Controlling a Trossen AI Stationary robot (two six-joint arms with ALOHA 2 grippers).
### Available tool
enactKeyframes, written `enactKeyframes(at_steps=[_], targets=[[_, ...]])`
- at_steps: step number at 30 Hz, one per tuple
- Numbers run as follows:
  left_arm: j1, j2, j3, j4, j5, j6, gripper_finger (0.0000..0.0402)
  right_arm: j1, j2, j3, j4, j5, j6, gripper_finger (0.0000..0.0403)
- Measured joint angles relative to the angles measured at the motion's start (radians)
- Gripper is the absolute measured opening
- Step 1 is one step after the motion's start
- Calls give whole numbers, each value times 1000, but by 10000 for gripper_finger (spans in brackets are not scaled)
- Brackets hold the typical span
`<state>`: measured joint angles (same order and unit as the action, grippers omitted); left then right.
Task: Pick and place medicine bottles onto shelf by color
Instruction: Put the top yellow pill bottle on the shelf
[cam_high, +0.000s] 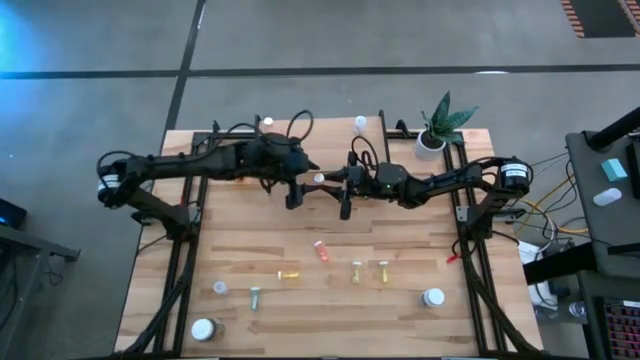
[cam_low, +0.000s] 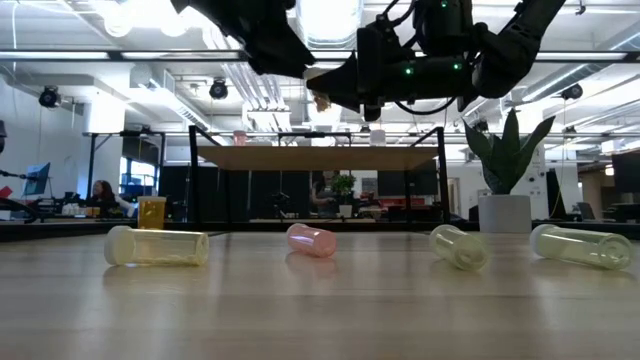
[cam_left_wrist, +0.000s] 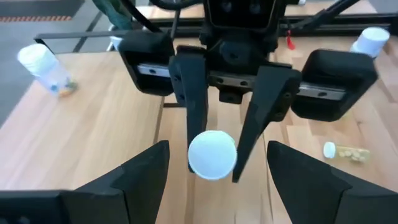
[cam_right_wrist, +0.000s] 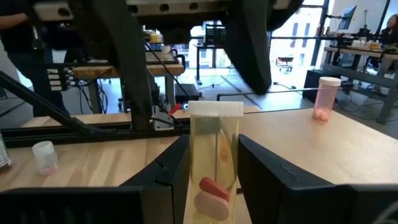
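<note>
My left gripper should next grab the medicine bottle by its white cap (cam_high: 318, 178), so that I can carry the bottle onto the shelf (cam_high: 340, 128).
A clear yellowish medicine bottle (cam_right_wrist: 214, 162) with a white cap (cam_left_wrist: 212, 154) and red pills inside is in the air over the middle of the table, in my right gripper (cam_right_wrist: 214, 143), which is shut on it. In the high view the cap (cam_high: 318, 178) shows between the two grippers. My left gripper (cam_left_wrist: 217, 149) is open and faces the right one; its fingers stand on either side of the cap without touching. The shelf (cam_low: 320, 157) stands at the far side. Several bottles lie on the near table, among them a red one (cam_high: 322, 250) and a yellow one (cam_high: 289, 273). My right gripper pinches the bottle's body (cam_right_wrist: 214, 186) between its two fingers (cam_left_wrist: 189, 106), below the cap. The fingers come level from the table's right and lie across the bottle. The bottle is lifted clear and stands about upright, its cap end pointing up.
A pink bottle (cam_right_wrist: 326, 96) stands on the shelf board. A small vial (cam_right_wrist: 43, 155) is also on wood. A potted plant (cam_high: 432, 135) stands at the far right corner. Two larger white-capped bottles (cam_high: 204, 328) (cam_high: 433, 297) are near the front edge.
</note>
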<state>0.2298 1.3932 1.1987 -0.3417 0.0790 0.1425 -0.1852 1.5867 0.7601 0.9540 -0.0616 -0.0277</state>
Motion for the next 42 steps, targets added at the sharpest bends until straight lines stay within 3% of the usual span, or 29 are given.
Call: enactKeyframes(at_steps=[23,33,42], targets=[[1,33,6,9,-3,-4,250,0,-1,0,-9,-3,-10,111],[1,33,6,8,-4,-4,170,0,-1,0,-9,-2,-10,111],[1,33,6,4,-4,-3,136,0,-1,0,-9,-2,-10,111]])
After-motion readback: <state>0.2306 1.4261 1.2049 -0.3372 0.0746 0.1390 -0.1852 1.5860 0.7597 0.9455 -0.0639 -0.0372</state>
